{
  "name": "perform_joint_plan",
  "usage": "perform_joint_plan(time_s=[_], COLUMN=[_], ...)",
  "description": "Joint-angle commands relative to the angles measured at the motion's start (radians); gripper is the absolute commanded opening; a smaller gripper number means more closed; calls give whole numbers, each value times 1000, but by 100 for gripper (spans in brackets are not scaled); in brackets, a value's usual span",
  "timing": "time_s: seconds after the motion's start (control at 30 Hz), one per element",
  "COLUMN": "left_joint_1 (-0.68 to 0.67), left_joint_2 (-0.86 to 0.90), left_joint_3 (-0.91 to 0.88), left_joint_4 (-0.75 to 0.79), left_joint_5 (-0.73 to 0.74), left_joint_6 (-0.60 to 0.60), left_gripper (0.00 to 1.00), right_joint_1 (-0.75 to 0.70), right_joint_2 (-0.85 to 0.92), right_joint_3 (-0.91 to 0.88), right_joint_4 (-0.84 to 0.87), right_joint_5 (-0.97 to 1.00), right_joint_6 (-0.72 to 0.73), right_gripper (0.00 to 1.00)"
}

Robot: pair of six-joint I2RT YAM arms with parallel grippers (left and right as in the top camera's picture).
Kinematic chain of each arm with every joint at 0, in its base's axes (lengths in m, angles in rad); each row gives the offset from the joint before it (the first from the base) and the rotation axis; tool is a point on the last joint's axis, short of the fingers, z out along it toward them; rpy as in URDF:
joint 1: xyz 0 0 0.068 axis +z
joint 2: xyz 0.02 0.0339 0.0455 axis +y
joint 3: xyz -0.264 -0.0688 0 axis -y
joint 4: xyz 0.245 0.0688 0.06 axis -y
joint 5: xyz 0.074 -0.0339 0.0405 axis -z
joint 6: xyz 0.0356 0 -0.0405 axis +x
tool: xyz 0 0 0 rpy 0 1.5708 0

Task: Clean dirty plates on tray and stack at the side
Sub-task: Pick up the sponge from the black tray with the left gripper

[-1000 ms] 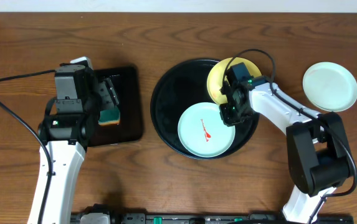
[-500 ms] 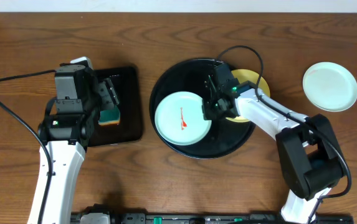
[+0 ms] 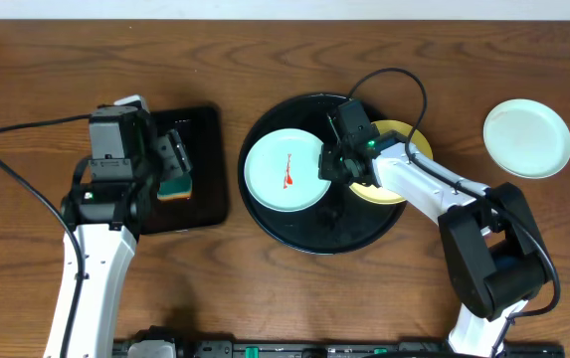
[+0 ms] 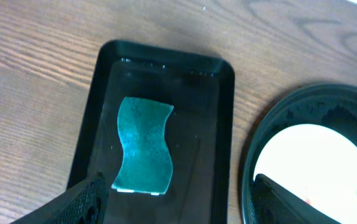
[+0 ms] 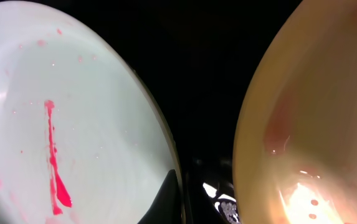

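Note:
Next, my left gripper grabs the teal sponge (image 3: 175,187) from its teal top across its narrow middle, which leaves the sponge's bottom free to clean the smeared plate (image 3: 286,170).
A light blue plate (image 3: 283,171) with a red smear lies in the left half of the round black tray (image 3: 324,221). My right gripper (image 3: 331,165) is shut on that plate's right rim; in the right wrist view one dark finger (image 5: 167,198) lies over the rim of the smeared plate (image 5: 72,124). The pale yellow plate (image 3: 404,134) (image 5: 315,112) lies at the tray's right edge, partly under the right arm. A clean light plate (image 3: 526,137) rests on the table at the far right. My left gripper (image 3: 173,164) (image 4: 184,208) hangs open above the teal sponge (image 4: 142,144).
The sponge (image 3: 175,186) lies in a small rectangular black tray (image 3: 208,149) (image 4: 223,81) left of the round tray (image 4: 259,155). Cables run from both arms across the wooden table (image 3: 265,50).
The right gripper has closed and dragged the smeared blue plate from the tray's lower middle to its left half, while the yellow plate slid toward the front. The left arm has not moved.

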Motion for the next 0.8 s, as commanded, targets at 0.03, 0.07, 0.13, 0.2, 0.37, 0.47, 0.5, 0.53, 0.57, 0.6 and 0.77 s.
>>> perform_joint_plan(time_s=[0.03,0.07,0.13,0.2,0.37,0.47,0.5,0.53,0.57,0.6,0.77], left_joint_1=[-1,-1,-1,-1,-1,-1,-1,-1,-1,0,2], left_joint_2=[74,92,138,185,290,349,367,389,409,428,517], left_joint_3=[-32,-41,-50,-51,-51,-51,-51,-51,-51,-51,-51], left_joint_4=[1,5,6,11,89,160,182,206,226,246,331], left_joint_5=[-13,-21,-67,-116,-137,-137,-137,-137,-137,-137,-137], left_joint_6=[-2,-2,-2,-1,47,53,53,53,56,60,63], left_gripper=[73,73,72,73,72,73,72,72,72,72,72], right_joint_1=[10,10,10,10,10,10,10,10,10,10,10], right_joint_2=[13,13,13,13,13,13,13,13,13,13,13], right_joint_3=[-3,-3,-3,-3,-3,-3,-3,-3,-3,-3,-3], right_joint_4=[18,18,17,16,17,16,16,16,16,16,6], right_joint_5=[24,24,24,19,4,2,1,1,1,1,1], right_joint_6=[29,29,29,29,29,29,29,29,28,28,27], right_gripper=[1,1,1,1,1,1,1,1,1,1,1])
